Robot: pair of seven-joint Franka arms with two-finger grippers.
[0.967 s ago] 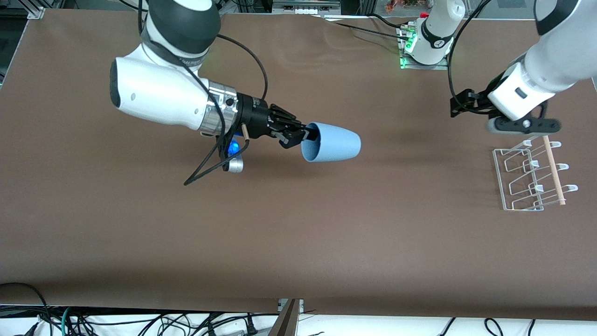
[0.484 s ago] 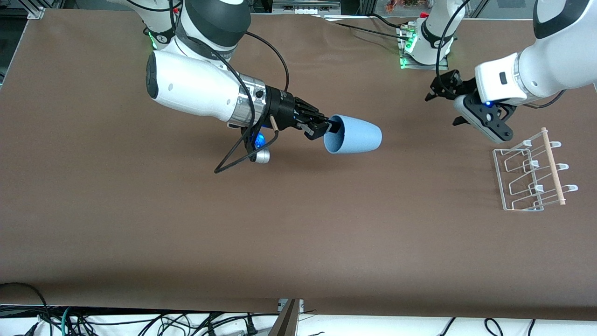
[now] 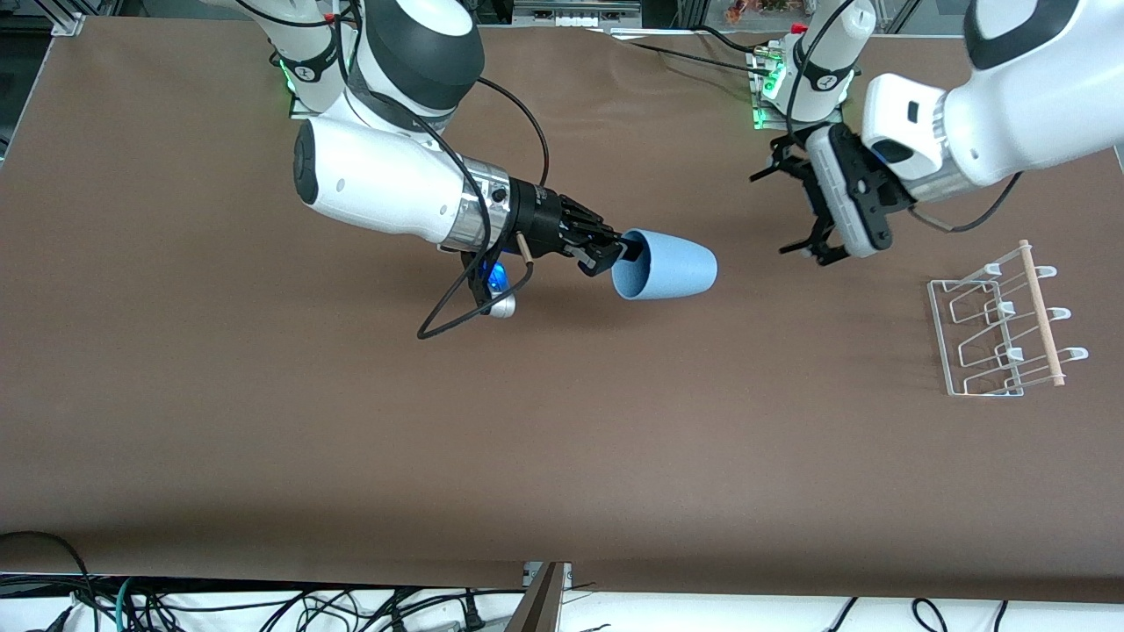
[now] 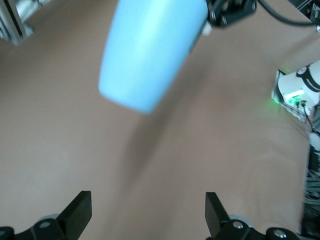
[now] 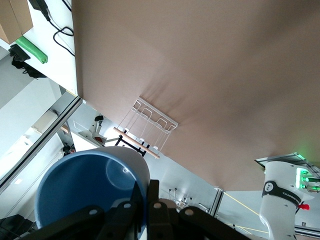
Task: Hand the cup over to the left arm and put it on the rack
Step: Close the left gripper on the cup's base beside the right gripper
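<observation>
My left gripper grabs the light-blue cup by its base end (image 3: 696, 267) next, to set it on the white wire rack (image 3: 1001, 326).
The light-blue cup (image 3: 665, 265) hangs on its side above the middle of the table, its base pointing toward the left arm's end. My right gripper (image 3: 622, 251) is shut on the cup's rim, one finger inside and one outside; the right wrist view shows the cup's inside (image 5: 87, 192) pinched at the wall. My left gripper (image 3: 788, 209) is open and empty in the air a short gap from the cup's base; in the left wrist view the cup (image 4: 150, 47) lies ahead of its spread fingertips (image 4: 80, 210). The white wire rack (image 3: 1001, 326) with its wooden rod stands at the left arm's end.
The brown table mat (image 3: 562, 439) spreads wide toward the front camera. The arm bases with green lights (image 3: 773, 88) stand along the farther edge. A black cable loop (image 3: 457, 307) hangs under the right wrist. The rack also shows in the right wrist view (image 5: 150, 127).
My right arm carried the cup toward the left arm's end, then held nearly still. My left gripper swung away from over the rack toward the cup and turned its open fingers to face it.
</observation>
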